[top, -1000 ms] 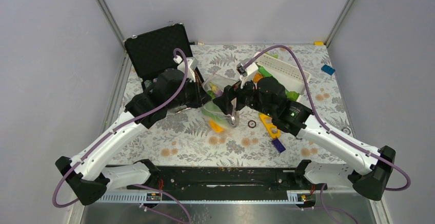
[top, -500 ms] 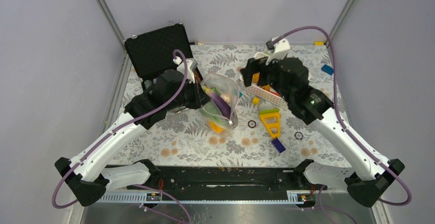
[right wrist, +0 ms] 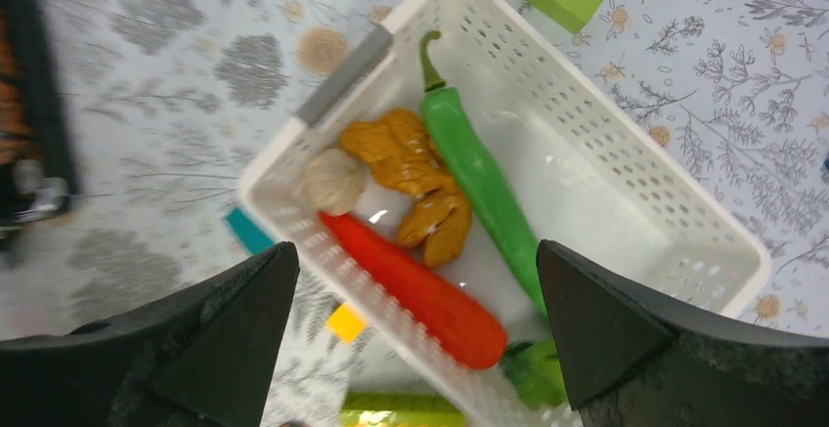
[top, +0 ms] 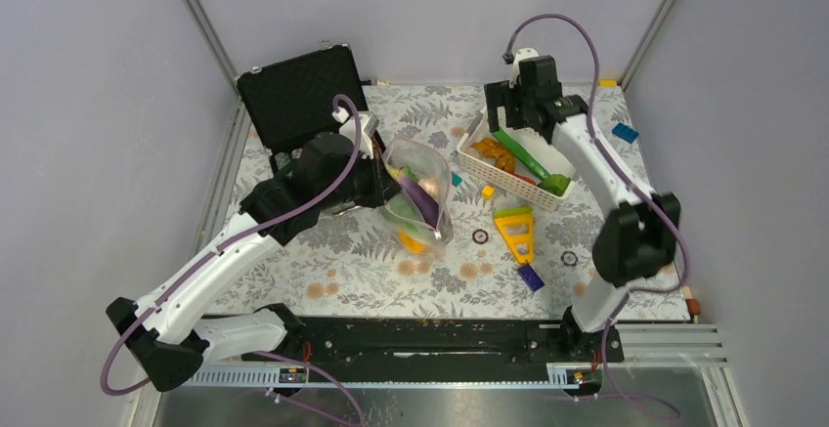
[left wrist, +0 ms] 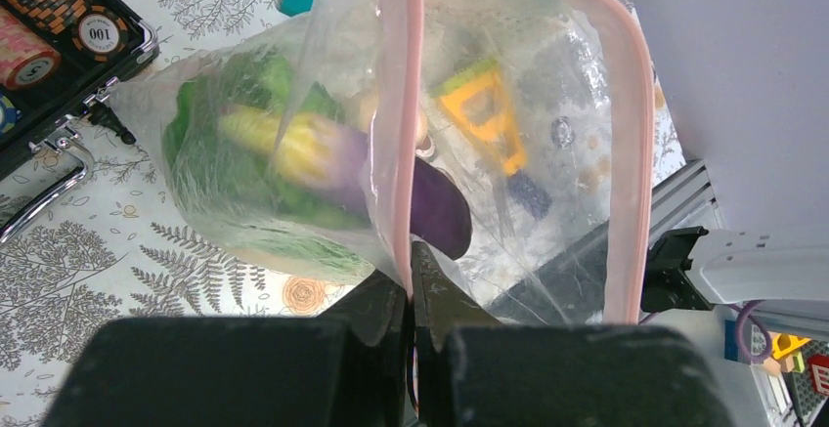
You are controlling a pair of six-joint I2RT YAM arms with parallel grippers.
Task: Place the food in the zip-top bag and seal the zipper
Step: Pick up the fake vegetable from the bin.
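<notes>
I will grab the long green vegetable across its stem end next with my right gripper. Its long body will stay free to go into the bag.
The clear zip-top bag stands open at mid-table with a purple vegetable, green lettuce and a yellow-orange pepper inside. My left gripper is shut on the pink zipper strip at the mouth's near edge. My right gripper is open and empty above the white basket. In the right wrist view the basket holds a long green vegetable, a red chili, an orange lumpy piece and a pale round piece, below the gripper.
An open black case with poker chips stands at the back left. A yellow triangular block, a blue block and two dark rings lie right of the bag. Small teal and yellow blocks lie beside the basket.
My right arm has swung away from the bag's mouth to the back right and now hangs over the basket. My left gripper still holds the bag's edge in place.
</notes>
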